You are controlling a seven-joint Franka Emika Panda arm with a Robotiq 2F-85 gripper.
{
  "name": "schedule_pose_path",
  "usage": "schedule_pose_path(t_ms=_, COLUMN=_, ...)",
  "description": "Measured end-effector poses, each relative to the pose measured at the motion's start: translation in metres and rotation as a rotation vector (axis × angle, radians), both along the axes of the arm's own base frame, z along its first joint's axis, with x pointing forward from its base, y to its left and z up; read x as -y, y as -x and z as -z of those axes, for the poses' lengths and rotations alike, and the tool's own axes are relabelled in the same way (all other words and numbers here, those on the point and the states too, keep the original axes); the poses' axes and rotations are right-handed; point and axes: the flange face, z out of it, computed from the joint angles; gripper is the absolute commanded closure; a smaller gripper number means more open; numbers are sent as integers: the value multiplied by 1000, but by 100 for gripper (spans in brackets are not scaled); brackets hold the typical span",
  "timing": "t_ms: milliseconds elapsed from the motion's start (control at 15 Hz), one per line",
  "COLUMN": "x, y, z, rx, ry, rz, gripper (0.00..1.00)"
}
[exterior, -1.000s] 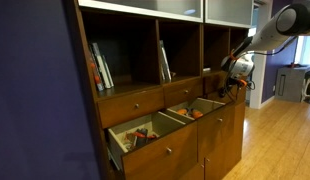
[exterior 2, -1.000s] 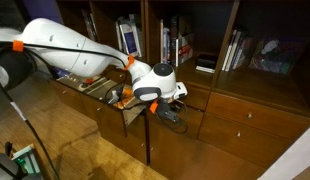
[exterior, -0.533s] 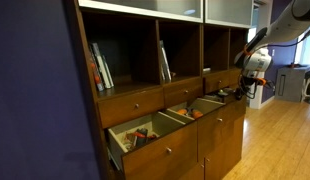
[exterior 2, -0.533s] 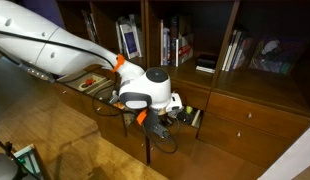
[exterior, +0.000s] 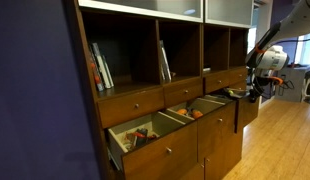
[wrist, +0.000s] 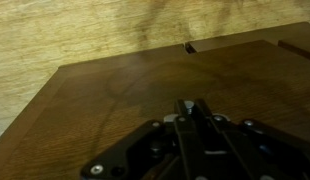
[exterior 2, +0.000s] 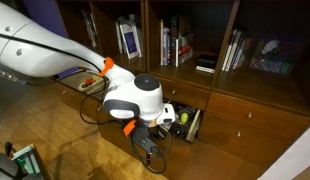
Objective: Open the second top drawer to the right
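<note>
My gripper is at the drawer, which is pulled out from the cabinet with its small items showing. The drawer would stay open if I opened my gripper now, so I will let go of it.
The second top drawer to the right (exterior: pixel 246 110) is a brown wooden drawer standing pulled out from the cabinet. In an exterior view its inside (exterior 2: pixel 187 121) shows small items. Its flat front (wrist: pixel 115 100) fills the wrist view. My gripper (exterior: pixel 258 91) is at the drawer's front. In the wrist view its fingers (wrist: pixel 192 108) are shut on the small round knob (wrist: pixel 192 102). In an exterior view the white wrist (exterior 2: pixel 135 100) hides most of the drawer front and the gripper (exterior 2: pixel 147 148) hangs dark below it.
Two larger drawers (exterior: pixel 145 138) (exterior: pixel 200 110) stand open beside it with items inside. Slim drawer fronts (exterior: pixel 135 103) are closed above them. Closed drawers (exterior 2: pixel 250 108) lie on the other side. Books (exterior 2: pixel 125 40) fill the shelves. A wooden floor (exterior: pixel 280 140) spreads in front.
My gripper has moved away from the cabinet with the knob held, and the drawer has slid out with it, showing its contents.
</note>
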Motion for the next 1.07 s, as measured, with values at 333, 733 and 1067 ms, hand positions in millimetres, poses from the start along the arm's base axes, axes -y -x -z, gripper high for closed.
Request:
schedule_pose_path(t_ms=333, x=-4, y=-3, z=-1, rx=-21, ry=32, rz=-26, gripper=54)
schedule_pose_path(t_ms=733, x=23, y=18, z=-3, rx=-79, ry=96, rz=13, gripper=13)
schedule_pose_path(t_ms=1067, x=19, y=14, z=-69, rx=-69, ry=85, rz=69, gripper=0)
